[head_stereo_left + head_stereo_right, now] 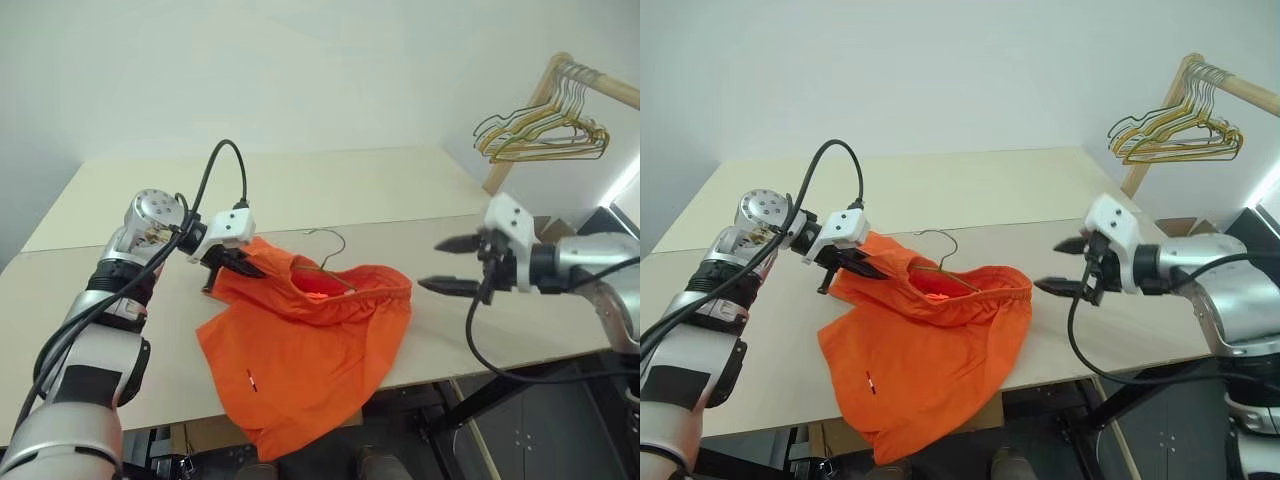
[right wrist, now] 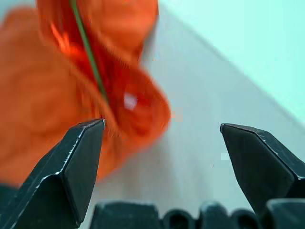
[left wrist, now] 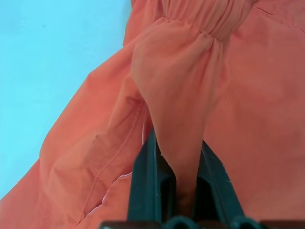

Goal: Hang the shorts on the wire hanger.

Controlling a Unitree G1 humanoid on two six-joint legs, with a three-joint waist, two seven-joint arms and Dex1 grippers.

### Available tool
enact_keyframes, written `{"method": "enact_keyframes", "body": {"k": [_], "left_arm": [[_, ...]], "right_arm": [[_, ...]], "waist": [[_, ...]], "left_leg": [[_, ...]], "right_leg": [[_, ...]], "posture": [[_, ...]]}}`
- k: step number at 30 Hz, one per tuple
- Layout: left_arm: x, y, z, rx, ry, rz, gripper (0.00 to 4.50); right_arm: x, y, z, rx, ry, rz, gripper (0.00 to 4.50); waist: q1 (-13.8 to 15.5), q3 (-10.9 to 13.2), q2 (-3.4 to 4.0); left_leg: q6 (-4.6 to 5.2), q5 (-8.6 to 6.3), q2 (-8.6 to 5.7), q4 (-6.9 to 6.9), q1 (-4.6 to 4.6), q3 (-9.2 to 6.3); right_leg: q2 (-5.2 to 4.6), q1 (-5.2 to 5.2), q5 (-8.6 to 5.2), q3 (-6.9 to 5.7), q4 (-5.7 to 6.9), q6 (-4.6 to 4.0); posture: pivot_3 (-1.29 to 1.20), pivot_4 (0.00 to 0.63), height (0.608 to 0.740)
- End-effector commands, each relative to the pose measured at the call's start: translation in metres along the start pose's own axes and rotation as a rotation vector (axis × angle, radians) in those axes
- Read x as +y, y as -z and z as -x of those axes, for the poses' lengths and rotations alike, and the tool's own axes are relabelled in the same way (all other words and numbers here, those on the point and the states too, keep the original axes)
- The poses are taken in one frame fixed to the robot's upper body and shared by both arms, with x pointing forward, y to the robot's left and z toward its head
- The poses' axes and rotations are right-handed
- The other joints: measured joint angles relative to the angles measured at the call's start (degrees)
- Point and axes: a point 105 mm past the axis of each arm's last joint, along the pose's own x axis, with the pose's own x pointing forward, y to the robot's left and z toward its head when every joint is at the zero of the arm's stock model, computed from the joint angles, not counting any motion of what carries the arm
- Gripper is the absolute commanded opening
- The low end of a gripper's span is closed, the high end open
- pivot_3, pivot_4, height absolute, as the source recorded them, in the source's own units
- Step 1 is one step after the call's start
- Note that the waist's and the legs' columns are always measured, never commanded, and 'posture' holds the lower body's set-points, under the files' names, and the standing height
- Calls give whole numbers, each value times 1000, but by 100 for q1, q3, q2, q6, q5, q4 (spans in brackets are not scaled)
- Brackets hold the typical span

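The robot's right gripper should next grab the thin wire hanger by its neck, just below the hook, so that it can hang the shorts (image 1: pixel 300 350).
The bright orange shorts (image 1: pixel 300 350) lie on the table, their lower part drooping over the front edge. My left gripper (image 1: pixel 232 262) is shut on the smooth cloth just below the left end of the gathered waistband (image 3: pixel 190 95) and holds it raised. The thin wire hanger (image 1: pixel 325 262) sits inside the waist opening, its hook (image 1: pixel 938 236) sticking out behind, and its wire (image 2: pixel 88 52) shows against the fabric. My right gripper (image 1: pixel 448 264) hovers open to the right of the shorts, apart from them, with nothing between its fingers (image 2: pixel 71 167).
The light wooden table (image 1: pixel 330 190) stretches behind and to both sides of the shorts. At the back right a wooden rail (image 1: pixel 590 80) carries a bunch of gold and green wire hangers (image 1: pixel 545 130). Cables hang from both wrists.
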Motion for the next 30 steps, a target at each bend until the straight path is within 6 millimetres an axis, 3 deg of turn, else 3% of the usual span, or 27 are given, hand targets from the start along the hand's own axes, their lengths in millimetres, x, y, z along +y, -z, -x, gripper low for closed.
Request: {"method": "enact_keyframes", "body": {"k": [1, 6, 13, 18, 26, 27, 30], "left_arm": [[8, -13, 12, -14, -38, -50, 0], [9, -14, 12, -14, -36, -53, 0], [9, -15, 14, -18, -42, -49, 0], [8, -15, 14, -19, -42, -46, 0], [9, -15, 15, -22, -44, -47, 0], [9, -15, 15, -23, -44, -48, 0], [9, -16, 15, -26, -45, -48, 0]], "right_arm": [[20, -34, -29, -82, -68, 34, 4468], [38, -35, -81, -38, -115, -7, 4468], [46, -30, -110, 33, -149, -23, 4468], [50, -34, -116, 32, -181, -5, 3041], [54, -39, -119, 18, -202, 14, 229], [54, -39, -119, 19, -201, 17, 23], [53, -39, -120, 18, -200, 25, 23]], "waist": [[-17, -1, 1], [-47, -1, 2], [-45, -1, 3], [-71, -1, 3], [-85, -1, 3], [-87, -1, 3], [-87, -1, 4]], "left_leg": [[0, 0, 1, -1, 2, -1], [0, 0, 0, 2, -7, -1], [0, 0, -2, 6, -31, -4], [0, 0, -2, 4, -30, -6], [0, 0, -2, 5, -29, -17], [0, 0, -2, 5, -29, -18], [0, 0, -1, 4, -29, -19]], "right_leg": [[0, 0, 0, 0, 1, 0], [-4, -2, 0, -3, 2, 0], [-9, -10, 2, -18, 8, 3], [-8, -11, 2, -18, 8, 3], [-8, -11, 2, -17, 8, 3], [-8, -11, 2, -17, 8, 3], [-8, -11, 2, -17, 8, 3]], "posture": [[-67, 0, 740], [-58, 0, 740], [-48, 0, 740], [-47, 0, 740], [-47, 0, 740], [-47, 0, 740], [-47, 0, 740]]}}
